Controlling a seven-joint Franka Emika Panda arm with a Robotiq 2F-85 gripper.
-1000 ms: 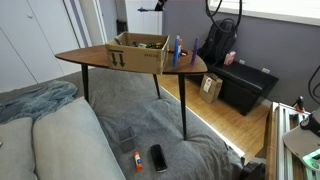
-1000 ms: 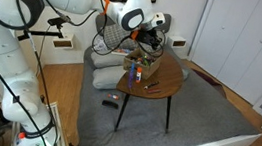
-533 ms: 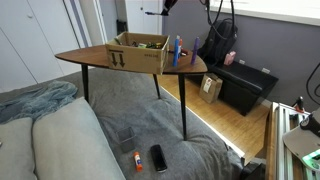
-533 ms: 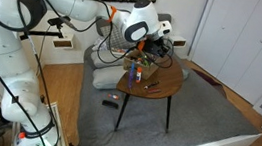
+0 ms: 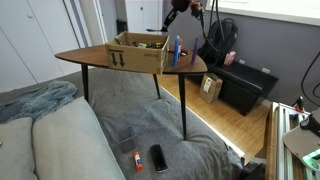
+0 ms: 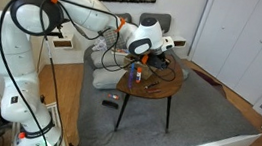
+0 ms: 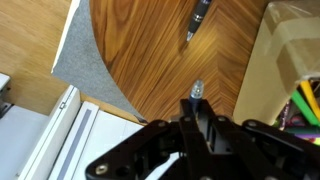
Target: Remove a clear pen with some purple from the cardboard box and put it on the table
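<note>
My gripper keeps holding the clear pen until it is lower, since it hangs high above the wood and would fall loose if I opened now.
My gripper [image 7: 192, 112] is shut on a dark blue pen [image 7: 197, 92]. Its see-through tip sticks out past the fingers, above the bare wood of the table [image 7: 150, 50]. The cardboard box [image 7: 290, 55] is at the right of the wrist view, with several coloured pens [image 7: 305, 105] in it. In an exterior view the gripper [image 5: 177, 9] hangs high above the table's narrow end [image 5: 190, 66], beside the box [image 5: 138, 52]. In an exterior view the gripper [image 6: 157, 56] is over the table [image 6: 166, 87]; the pen is too small to see there.
A dark pen [image 7: 197, 18] lies on the table beyond the held one. Upright blue and red items [image 5: 177, 50] stand beside the box. Grey bedding [image 7: 85, 60] lies below. A low black cabinet [image 5: 245, 85] and a small paper bag [image 5: 211, 88] stand on the floor.
The gripper has moved down towards the table, still shut on the pen. The box and the other things have not moved.
</note>
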